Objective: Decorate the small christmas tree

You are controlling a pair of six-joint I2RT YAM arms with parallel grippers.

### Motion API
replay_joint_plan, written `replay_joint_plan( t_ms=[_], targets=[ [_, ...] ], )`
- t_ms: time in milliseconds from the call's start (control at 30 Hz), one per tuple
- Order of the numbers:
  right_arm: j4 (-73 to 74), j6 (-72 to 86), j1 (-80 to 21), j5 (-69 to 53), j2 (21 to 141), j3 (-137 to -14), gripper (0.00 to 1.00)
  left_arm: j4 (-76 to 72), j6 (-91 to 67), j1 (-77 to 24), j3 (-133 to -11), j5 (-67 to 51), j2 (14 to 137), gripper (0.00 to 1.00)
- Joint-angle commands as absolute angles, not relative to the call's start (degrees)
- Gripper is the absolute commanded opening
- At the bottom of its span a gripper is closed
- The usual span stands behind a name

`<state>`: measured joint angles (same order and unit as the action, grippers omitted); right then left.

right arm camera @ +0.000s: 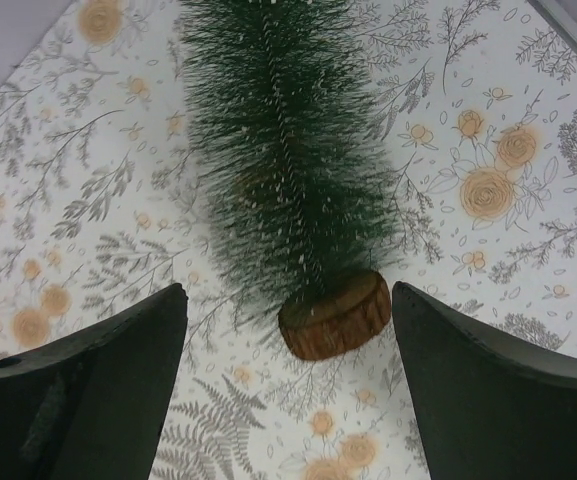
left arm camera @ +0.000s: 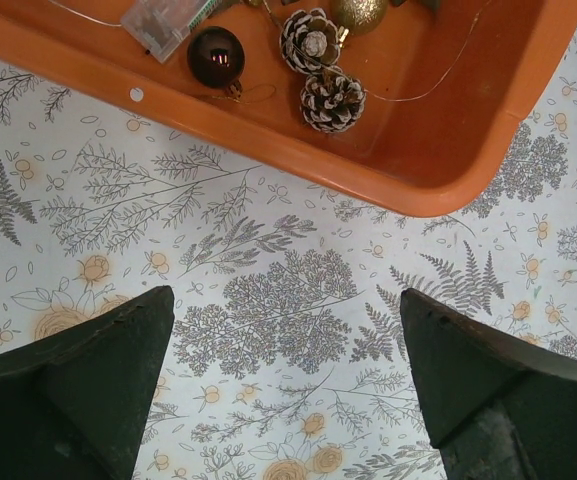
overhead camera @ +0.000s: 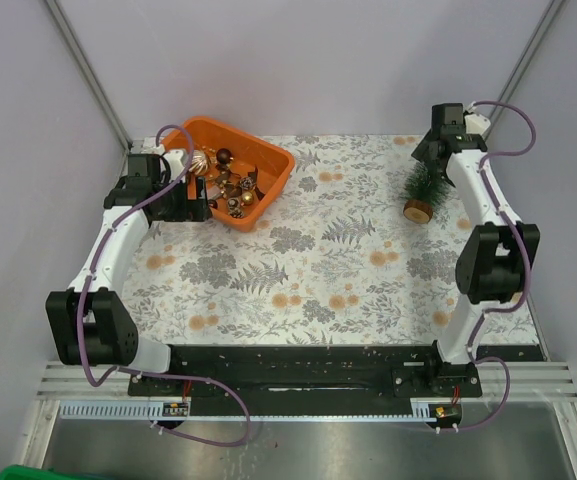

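Note:
Next, the right gripper reaches the small christmas tree (overhead camera: 425, 187) and grips its lower trunk beside the wooden base, so the branches stay free to decorate.
The small christmas tree (overhead camera: 425, 187) is dark green with white frosting and a wooden disc base. It appears to lie on its side at the far right of the table. In the right wrist view the tree (right arm camera: 283, 170) points away, with its base between the fingers. My right gripper (right arm camera: 286, 290) is open and empty just above it, and shows at the far right in the top view (overhead camera: 428, 152). My left gripper (left arm camera: 286, 295) is open and empty over the cloth, just outside the orange tray (left arm camera: 408, 170). It sits at the tray's near left side in the top view (overhead camera: 196, 196).
The orange tray (overhead camera: 273, 180) at the far left holds a dark red bauble (left arm camera: 216, 57), two pine cones (left arm camera: 332, 100), a gold bauble (left arm camera: 358, 12), a thin wire and a clear battery box (left arm camera: 163, 22). A floral cloth (overhead camera: 308, 270) covers the table. Walls close in on three sides.

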<state>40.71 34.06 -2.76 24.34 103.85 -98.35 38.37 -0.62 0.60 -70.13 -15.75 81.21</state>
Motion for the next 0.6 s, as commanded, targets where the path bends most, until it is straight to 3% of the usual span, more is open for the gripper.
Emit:
replay_joint_plan(
  t_ms=[0, 300, 367, 500, 567],
  targets=[
    [43.9, 35.2, -1.2, 22.4, 112.6, -105.1, 0.9, 34.5, -1.8, 0.6, -70.0, -14.9, 81.0, 0.99],
    [47.1, 31.3, -0.4, 26.3, 125.3, -118.0, 0.78, 33.9, -0.4, 0.7, -67.4, -13.2, 80.4, 0.99],
    [46.9, 30.8, -0.4, 26.9, 126.0, -118.4, 0.66, 33.3, -0.4, 0.7, -66.2, -13.1, 80.0, 0.99],
    [46.1, 30.0, -0.4, 27.3, 125.6, -116.2, 0.26, 33.2, -0.4, 0.8, -65.7, -13.3, 80.3, 0.99],
    [44.5, 30.0, -0.4, 26.6, 123.9, -113.1, 0.17, 33.2, -0.8, 0.7, -65.7, -13.2, 80.8, 0.99]
  ],
)
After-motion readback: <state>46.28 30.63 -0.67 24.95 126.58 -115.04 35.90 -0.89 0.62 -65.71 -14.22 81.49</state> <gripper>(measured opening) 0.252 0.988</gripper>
